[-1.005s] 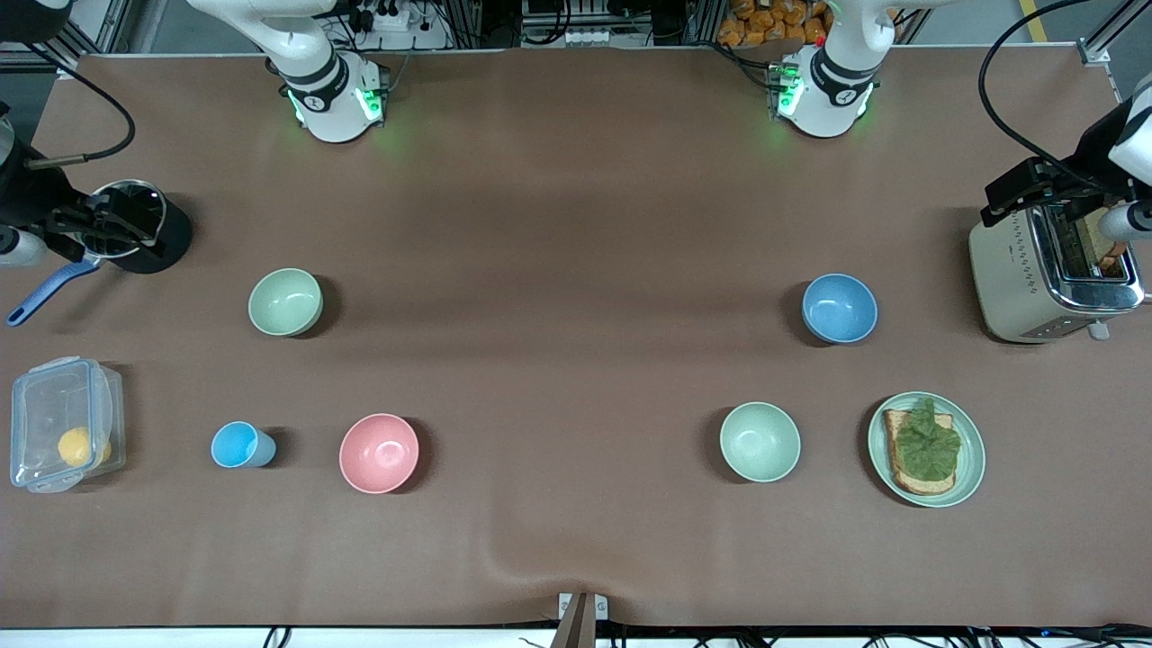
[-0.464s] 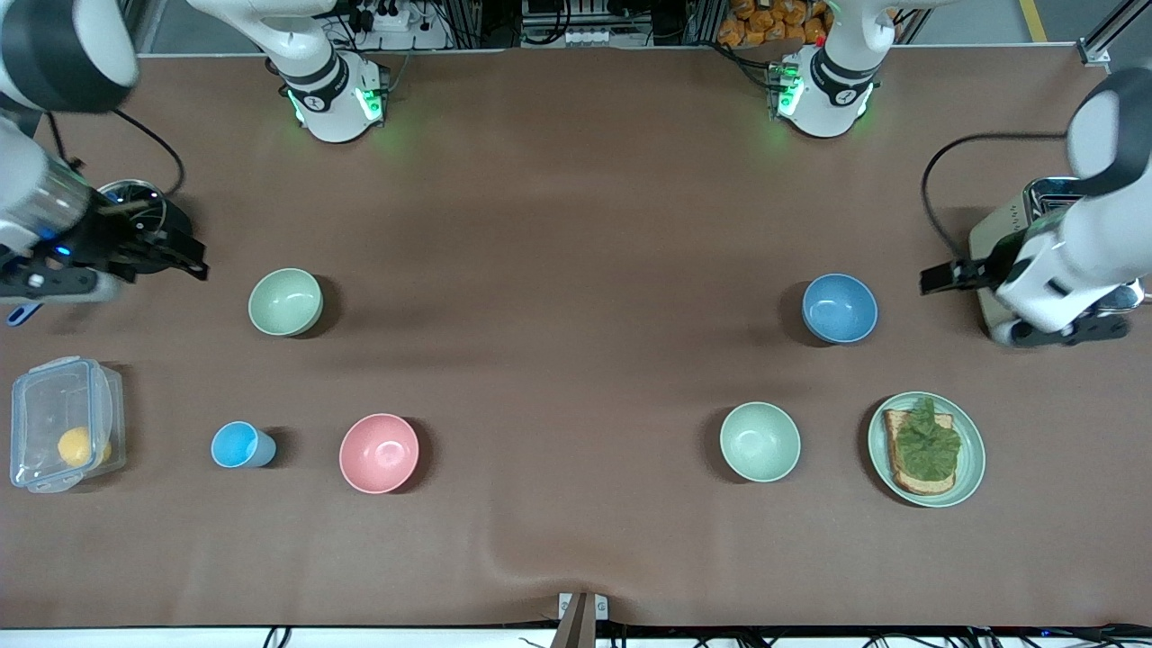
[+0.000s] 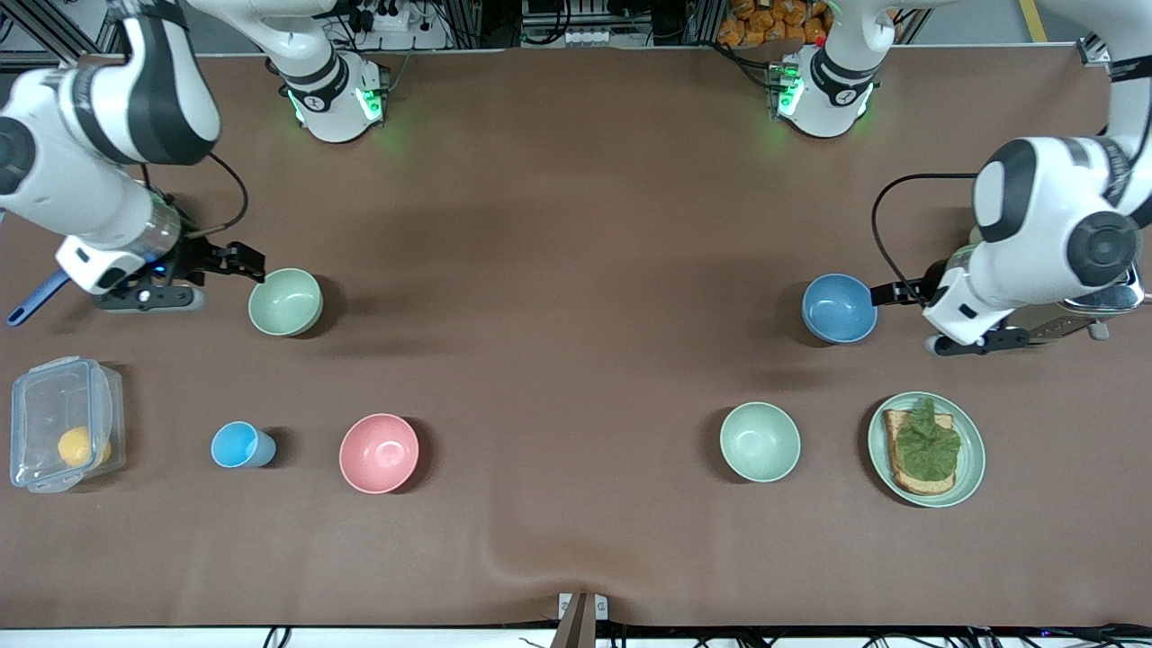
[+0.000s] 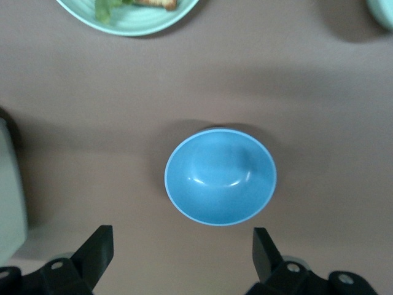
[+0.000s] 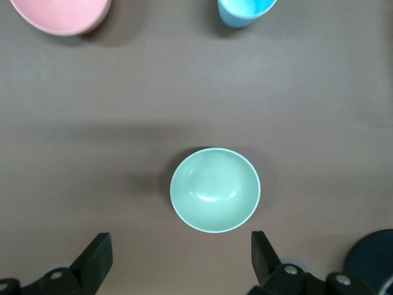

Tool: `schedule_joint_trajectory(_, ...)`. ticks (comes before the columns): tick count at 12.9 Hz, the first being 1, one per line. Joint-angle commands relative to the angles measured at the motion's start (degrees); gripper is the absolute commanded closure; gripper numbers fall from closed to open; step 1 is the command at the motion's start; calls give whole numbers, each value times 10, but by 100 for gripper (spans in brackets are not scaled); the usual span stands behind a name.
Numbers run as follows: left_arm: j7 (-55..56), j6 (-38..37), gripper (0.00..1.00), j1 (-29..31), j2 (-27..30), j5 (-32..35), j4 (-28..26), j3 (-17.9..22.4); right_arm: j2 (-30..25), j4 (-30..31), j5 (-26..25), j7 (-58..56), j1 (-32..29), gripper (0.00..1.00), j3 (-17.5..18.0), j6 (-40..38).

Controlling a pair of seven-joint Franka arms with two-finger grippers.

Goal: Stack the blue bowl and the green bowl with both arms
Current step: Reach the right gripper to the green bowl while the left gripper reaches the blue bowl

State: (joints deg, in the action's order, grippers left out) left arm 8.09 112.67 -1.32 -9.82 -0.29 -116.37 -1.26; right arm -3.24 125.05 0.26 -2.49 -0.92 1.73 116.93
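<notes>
I will next use my right gripper to grab the green bowl's rim (image 3: 259,284), so that I can stack it with the blue bowl (image 3: 839,308).
The blue bowl (image 3: 839,308) stands upright and empty toward the left arm's end of the table; it also shows in the left wrist view (image 4: 220,177). My left gripper (image 3: 886,292) is open and empty, well above the bowl; in its wrist view (image 4: 182,246) the bowl lies ahead of the spread fingers. The green bowl (image 3: 285,301), pale sage, stands toward the right arm's end; it also shows in the right wrist view (image 5: 215,189). My right gripper (image 3: 245,261) is open and empty, well above the green bowl; its wrist view (image 5: 181,249) shows the bowl ahead of the fingers.
A mint bowl (image 3: 760,441) and a mint plate with toast (image 3: 926,449) lie nearer the camera than the blue bowl. A toaster (image 3: 1071,310) stands under the left arm. A pink bowl (image 3: 379,453), a light-blue cup (image 3: 241,445) and a clear box (image 3: 63,421) lie nearer the camera than the green bowl.
Both arms have swung in from the table's ends. The left gripper has come from the toaster to the blue bowl. The right gripper has come from the black pot to the green bowl.
</notes>
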Motion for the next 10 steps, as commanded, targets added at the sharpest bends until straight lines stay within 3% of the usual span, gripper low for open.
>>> schedule_joint_trajectory(1,10,94,0,18,30,11,-101,-2,-27,54,5,-81,0,0,-6,41)
schedule_joint_trajectory(4,10,174,0,18,19,11,-155,-2,-23,107,5,-119,-22,0,-7,113)
schedule_joint_trajectory(6,10,192,0,18,-3,11,-157,-3,2,138,7,-141,-44,0,-7,166)
schedule_joint_trajectory(10,10,215,0,18,-32,11,-157,-2,46,144,7,-153,-66,2,-7,195)
